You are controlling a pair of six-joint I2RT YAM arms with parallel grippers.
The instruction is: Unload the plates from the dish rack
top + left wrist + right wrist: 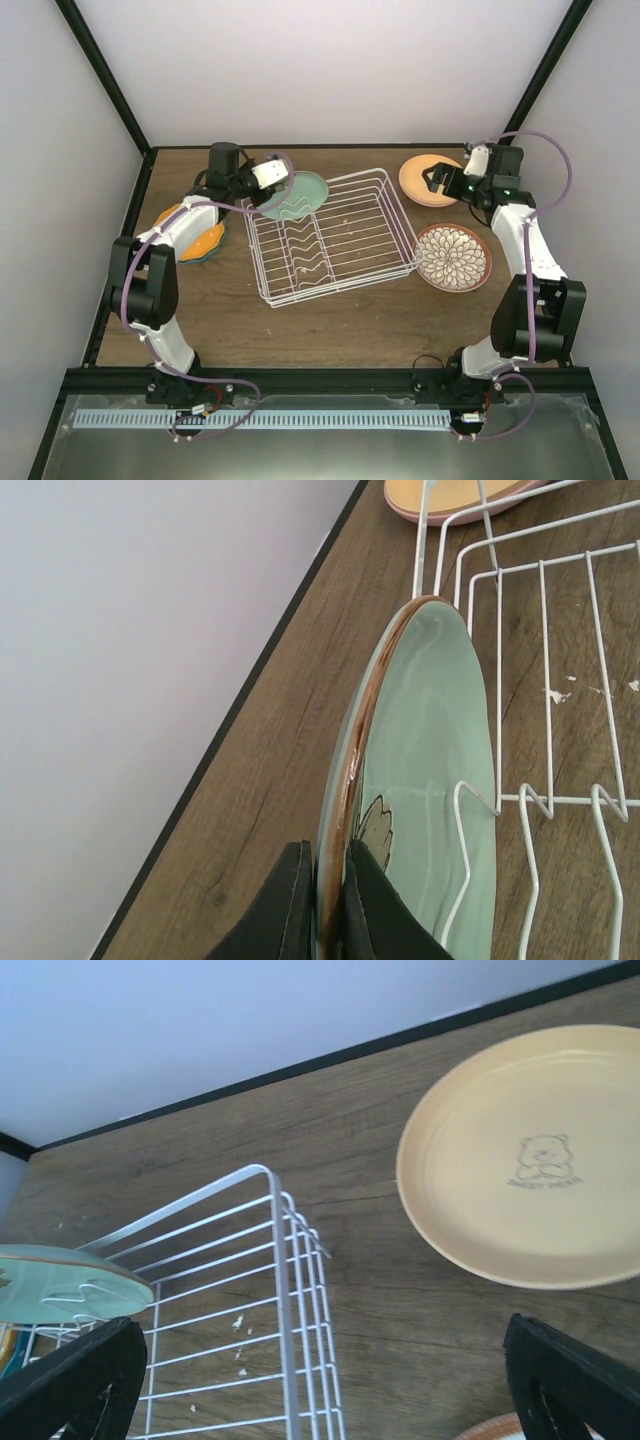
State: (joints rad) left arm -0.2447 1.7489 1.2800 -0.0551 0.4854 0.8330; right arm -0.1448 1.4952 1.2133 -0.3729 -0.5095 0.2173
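The left gripper is pinching the sage green plate's upright rim (301,190), so the plate would come up out of the rack (335,240) if the robot lifted now.
The white wire dish rack (335,240) stands mid-table. My left gripper (272,188) is shut on the rim of a sage green plate (303,194), held on edge at the rack's far left corner. In the left wrist view both fingers (375,905) pinch that plate (430,750) beside the rack's dividers (540,810). My right gripper (438,180) is open and empty above a pale yellow-orange plate (425,180), whose bear print shows in the right wrist view (530,1160). No other plate shows in the rack (285,1290).
A brown-floral white plate (453,257) lies right of the rack. An orange plate (200,240) sits on a teal one (208,257) left of the rack. A pink rim (440,516) shows under the yellow plate. Black frame posts stand at the back corners.
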